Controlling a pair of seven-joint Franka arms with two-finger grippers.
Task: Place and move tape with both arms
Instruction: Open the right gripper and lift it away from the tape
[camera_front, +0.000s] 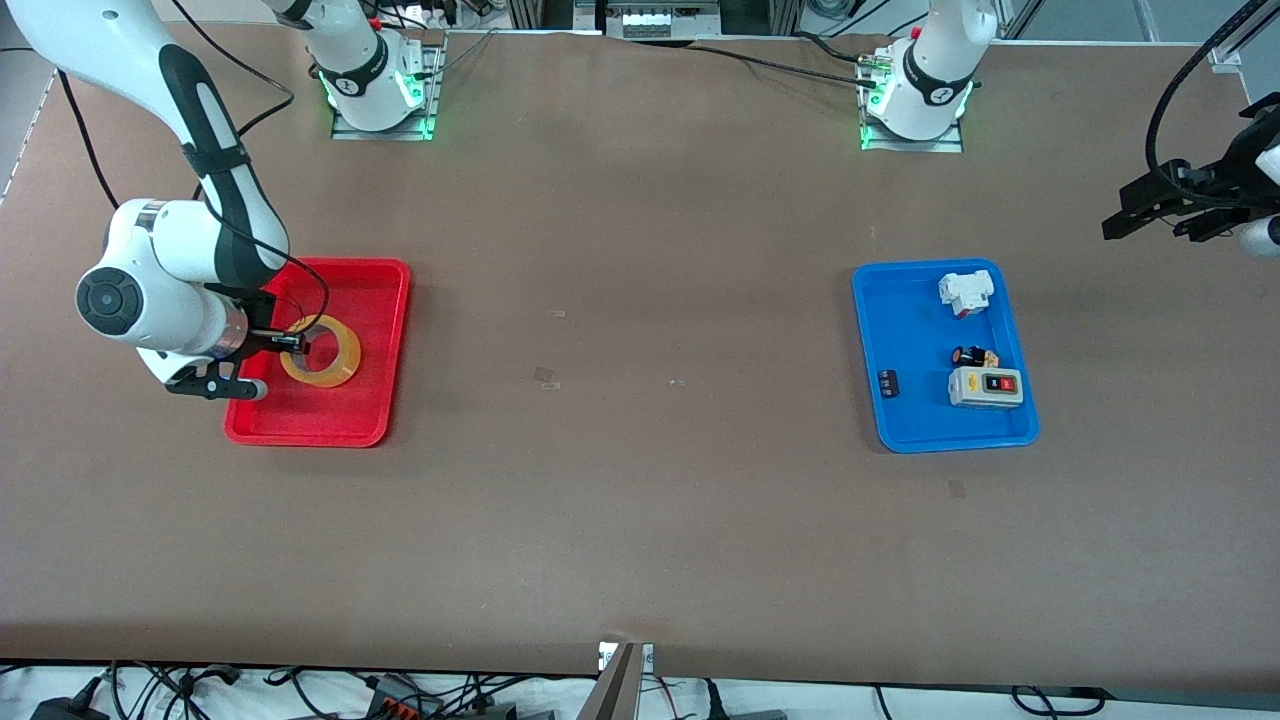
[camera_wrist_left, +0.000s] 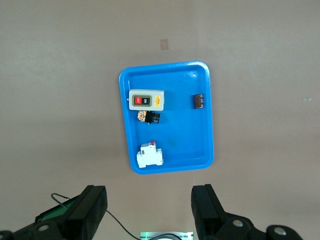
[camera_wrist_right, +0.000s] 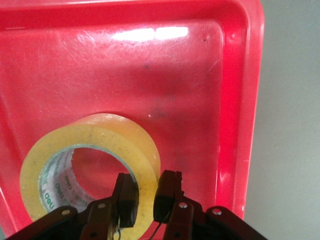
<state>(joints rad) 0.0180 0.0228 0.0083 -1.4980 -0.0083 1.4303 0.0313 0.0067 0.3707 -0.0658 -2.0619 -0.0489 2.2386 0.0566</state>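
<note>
The tape's base rests on the red tray's bottom inside the tray's rim, so it is time to open my right gripper now.
The translucent yellow tape (camera_front: 346, 366) lies in the red tray (camera_front: 372, 290) at the right arm's end of the table. My right gripper (camera_front: 294, 345) is down on it, shut on the ring's wall. In the right wrist view one finger is inside the hole and the other outside the tape (camera_wrist_right: 100, 137), with the right gripper (camera_wrist_right: 146, 194) pinching the wall above the red tray (camera_wrist_right: 235, 100). My left gripper (camera_front: 1165, 222) waits up in the air at the left arm's end of the table, open and empty; its fingers (camera_wrist_left: 210, 207) stand wide apart.
A blue tray (camera_front: 905, 320) holds a white-grey switch box (camera_front: 985, 386), a white breaker (camera_front: 966, 292), a small black-orange part (camera_front: 975, 356) and a small dark piece (camera_front: 888, 383). The left wrist view shows the same blue tray (camera_wrist_left: 175, 80) from above.
</note>
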